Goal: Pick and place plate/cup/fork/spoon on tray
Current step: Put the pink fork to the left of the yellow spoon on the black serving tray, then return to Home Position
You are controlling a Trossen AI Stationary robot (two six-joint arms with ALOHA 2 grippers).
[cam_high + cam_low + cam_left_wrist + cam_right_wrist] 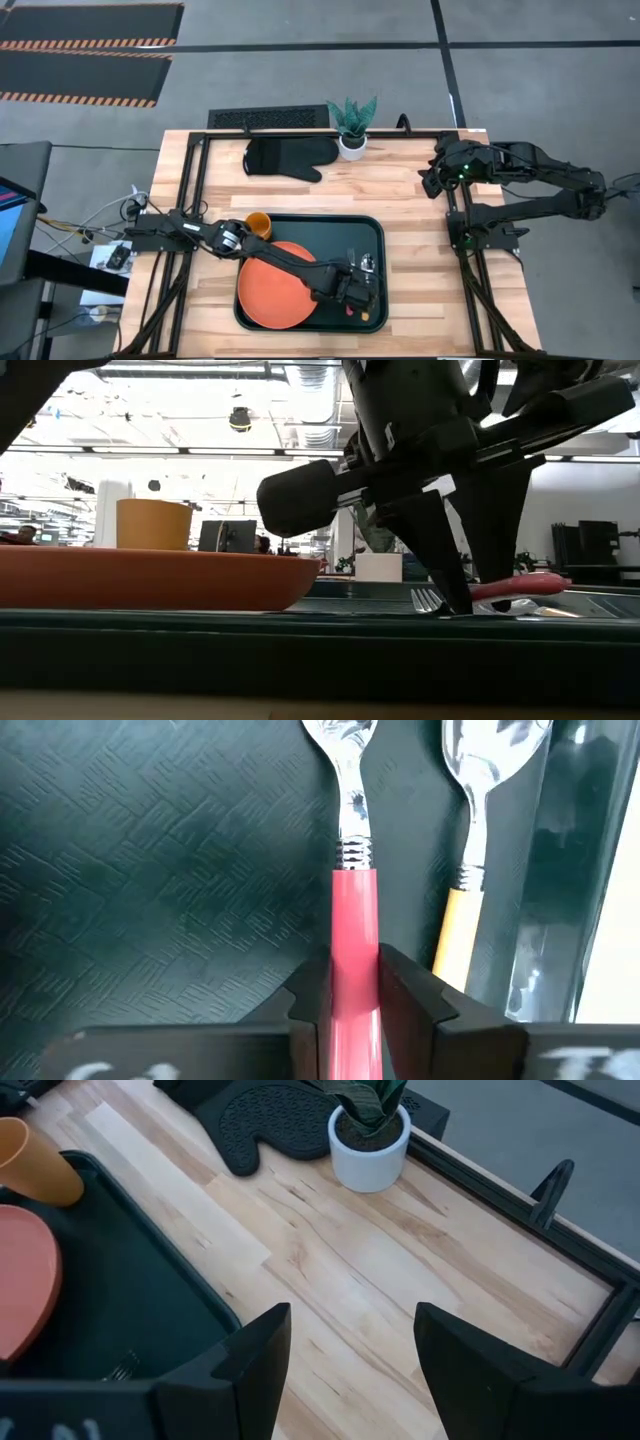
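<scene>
The left gripper should open now, because the fork's (352,870) pink-red handle (355,935) is over the bottom of the tray in the left wrist view and would lie in place.
The dark green tray (380,232) lies at the table's near middle. On it are the orange plate (272,295) at the left, the cup (259,225) upright at the far left corner, and the spoon (470,840) along the right rim. My left gripper (357,290) is down over the tray's right part, shut on the fork (352,870), which lies parallel to the spoon. My right gripper (350,1350) is open and empty, above the wood at the table's far right. My left gripper pinches the fork's pink-red handle (355,935) between its two fingers, a little behind the metal neck. The fingers (450,585) point down from above and lie across the fork. The tines (428,600) rest on the tray floor and the handle (530,585) slants slightly up.
A black oven mitt (285,157) and a white pot with a green plant (352,130) lie at the table's far edge. Black frame rails (195,190) run along the left and right sides. Bare wood lies between tray and mitt.
</scene>
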